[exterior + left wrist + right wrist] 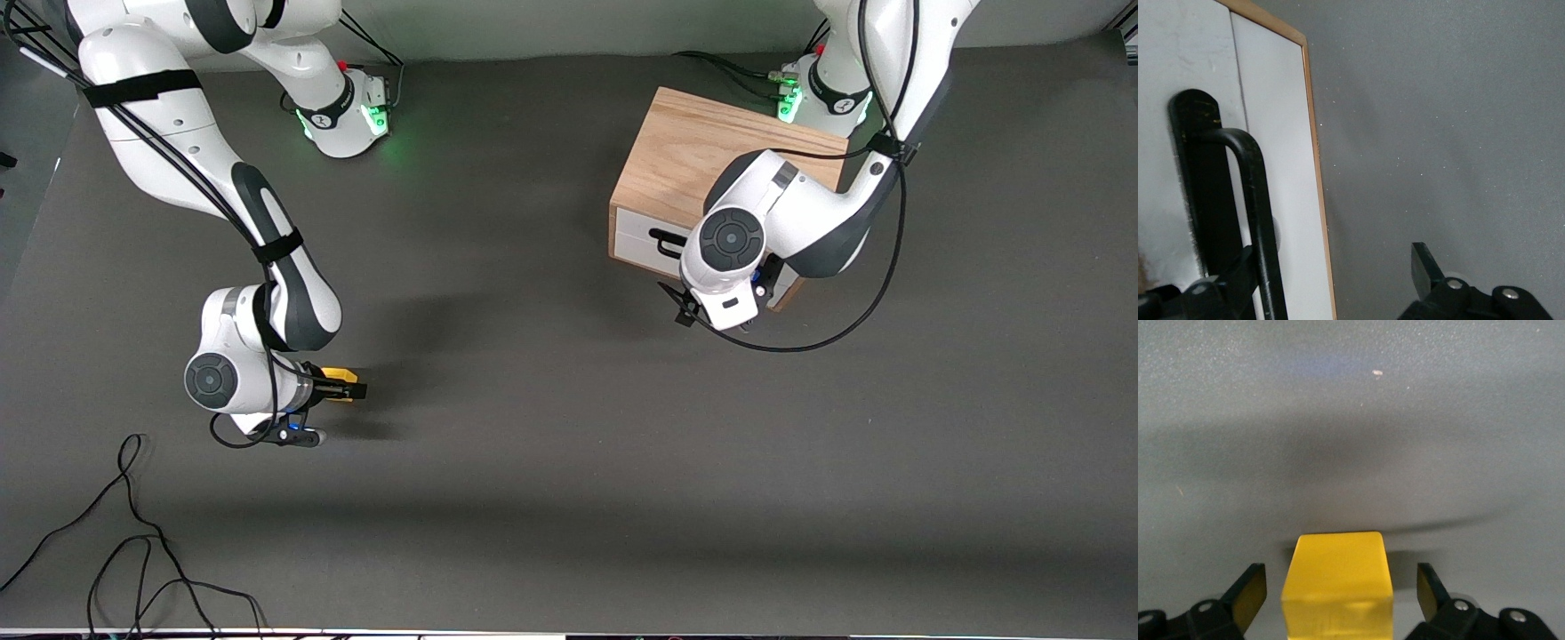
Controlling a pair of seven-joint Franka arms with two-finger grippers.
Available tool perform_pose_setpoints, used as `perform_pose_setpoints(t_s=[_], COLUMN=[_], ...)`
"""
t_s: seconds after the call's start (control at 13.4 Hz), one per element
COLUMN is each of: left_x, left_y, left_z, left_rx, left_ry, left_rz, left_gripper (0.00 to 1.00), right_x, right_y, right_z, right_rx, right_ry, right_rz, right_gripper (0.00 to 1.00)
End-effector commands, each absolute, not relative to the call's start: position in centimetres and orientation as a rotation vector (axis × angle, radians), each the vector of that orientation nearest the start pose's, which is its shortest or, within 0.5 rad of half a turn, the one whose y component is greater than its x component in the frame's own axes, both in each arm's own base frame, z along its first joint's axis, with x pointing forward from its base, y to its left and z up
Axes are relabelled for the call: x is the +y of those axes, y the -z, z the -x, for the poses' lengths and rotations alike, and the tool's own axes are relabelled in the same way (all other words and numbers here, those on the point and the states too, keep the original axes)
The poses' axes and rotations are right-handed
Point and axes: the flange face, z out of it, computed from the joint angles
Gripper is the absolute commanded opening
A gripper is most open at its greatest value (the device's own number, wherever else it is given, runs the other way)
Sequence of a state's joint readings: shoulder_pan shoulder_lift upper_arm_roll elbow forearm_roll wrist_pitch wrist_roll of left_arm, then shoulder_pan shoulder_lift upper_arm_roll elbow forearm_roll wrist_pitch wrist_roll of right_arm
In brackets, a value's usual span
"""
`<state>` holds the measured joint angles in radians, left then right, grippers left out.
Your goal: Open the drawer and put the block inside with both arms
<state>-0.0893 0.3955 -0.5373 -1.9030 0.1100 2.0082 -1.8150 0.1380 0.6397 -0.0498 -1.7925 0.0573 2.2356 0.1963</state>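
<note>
The yellow block has the fingers low on either side of it, so my right gripper needs to close on the block.
The yellow block (pixel 1338 587) lies on the grey mat between the fingers of my right gripper (pixel 1338 593). The gripper is open, with a gap on each side of the block. In the front view the block (pixel 339 374) and right gripper (pixel 348 385) are low over the mat toward the right arm's end. The drawer (pixel 638 233) is shut in the oak box (pixel 685 151). My left gripper (pixel 689 307) is in front of the drawer, open. In the left wrist view (pixel 1335 263) its fingers straddle the black bar handle (pixel 1258 200), which stands close to one finger, with the white front (pixel 1281 133) around it.
Loose black cables (pixel 133 533) lie on the mat at the near corner, at the right arm's end. The left arm's cable (pixel 853 311) hangs in a loop beside the box. The two green-lit bases (pixel 356 120) stand along the table's back edge.
</note>
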Motion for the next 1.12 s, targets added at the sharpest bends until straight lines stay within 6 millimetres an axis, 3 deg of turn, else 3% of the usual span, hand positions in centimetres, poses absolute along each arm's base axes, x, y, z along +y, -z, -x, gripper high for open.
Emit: perform_pose_setpoints(t_s=[0.0,0.52,0.67,1.05], left_x=[-33.5,-34.6,-34.9,-35.8], left_y=[-29.8,-29.2,-28.8,-29.0], left_z=[-50.2,-53.2,-54.3,-57.1], left_rx=[-1.609,-1.626,-1.628,-1.663], left_ry=[-0.217,-0.183,-0.18,-0.176], left_rz=[2.492,2.563,2.574,2.608], left_gripper=[1.0,1.0,1.0,1.0], right_x=[6.0,5.8,5.8,5.8], right_y=[-17.4,-17.3,-17.1,-17.2], right_z=[-63.3,-63.3,-63.3,-63.3], right_rx=[0.225,0.23,0.23,0.236], right_ry=[-0.29,-0.292,-0.292,-0.287], right_rz=[3.139,3.138,3.139,3.136], right_gripper=[0.98,0.97,0.79,0.21])
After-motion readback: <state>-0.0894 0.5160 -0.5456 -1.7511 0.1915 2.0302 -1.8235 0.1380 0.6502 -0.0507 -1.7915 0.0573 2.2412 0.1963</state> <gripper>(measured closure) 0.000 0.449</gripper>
